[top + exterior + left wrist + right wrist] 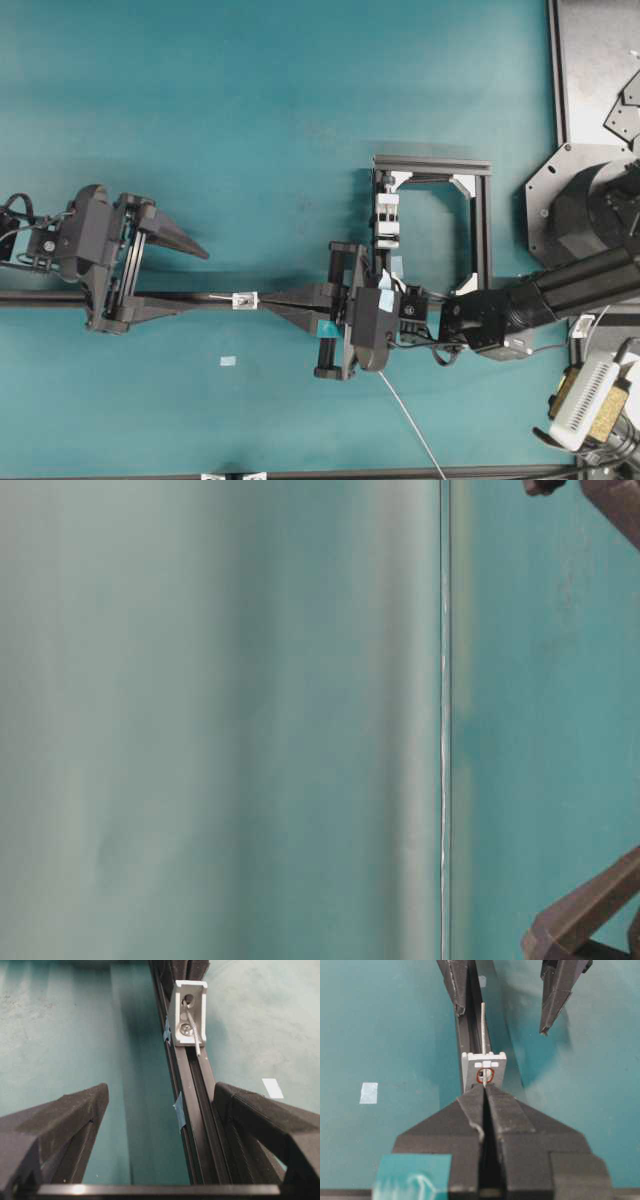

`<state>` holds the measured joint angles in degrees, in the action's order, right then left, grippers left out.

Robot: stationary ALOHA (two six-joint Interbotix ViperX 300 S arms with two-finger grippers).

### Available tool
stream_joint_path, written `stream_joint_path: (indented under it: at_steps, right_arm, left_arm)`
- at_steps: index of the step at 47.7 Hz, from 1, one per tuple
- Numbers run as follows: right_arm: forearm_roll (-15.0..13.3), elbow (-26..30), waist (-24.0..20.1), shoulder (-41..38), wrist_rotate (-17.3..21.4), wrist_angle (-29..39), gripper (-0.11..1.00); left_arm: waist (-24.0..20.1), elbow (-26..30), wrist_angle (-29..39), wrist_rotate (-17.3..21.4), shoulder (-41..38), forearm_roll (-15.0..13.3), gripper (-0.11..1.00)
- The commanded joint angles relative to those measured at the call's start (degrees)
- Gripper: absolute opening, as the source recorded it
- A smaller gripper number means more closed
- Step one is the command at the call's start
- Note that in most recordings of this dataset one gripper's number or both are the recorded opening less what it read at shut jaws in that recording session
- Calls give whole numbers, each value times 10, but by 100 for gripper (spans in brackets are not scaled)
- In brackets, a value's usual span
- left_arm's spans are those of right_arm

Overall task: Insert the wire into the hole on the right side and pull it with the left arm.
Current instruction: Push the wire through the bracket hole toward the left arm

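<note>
The white tab (243, 300) and my right gripper crowd the rest of the wire, so I should next grab it with my left gripper by its short protruding end (217, 296) to pull it.
The small white tab (243, 300) sits on a black rail, and its hole (485, 1075) is ringed in red. The thin pale wire (411, 421) trails off behind my right gripper (270, 299), which is shut on it with its tips right against the tab. In the left wrist view the wire (194, 1027) passes through the hole (189, 998) and a short end pokes out toward me. My left gripper (208, 277) is open a little short of that end, one finger (265, 1120) beside the rail, the other finger (60, 1125) well off to the side.
The black rail (60, 298) runs left from the tab under my left gripper. A black frame with a white clip block (388, 220) stands behind the right wrist. A small pale tape piece (229, 361) lies on the teal table. The right arm's base (590, 200) is at the far right.
</note>
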<state>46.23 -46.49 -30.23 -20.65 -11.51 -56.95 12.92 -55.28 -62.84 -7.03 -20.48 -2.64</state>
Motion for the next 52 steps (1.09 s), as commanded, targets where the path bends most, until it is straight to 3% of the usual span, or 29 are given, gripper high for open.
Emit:
stream_joint_path:
  at_steps: [1, 52]
  right_arm:
    - [-2, 5, 3, 7, -1, -4, 1]
    - [-2, 16, 3, 7, -19, -5, 1]
  left_arm:
    - [0, 4, -2, 1, 6, 2, 66]
    - [1, 23, 23, -2, 15, 2, 66]
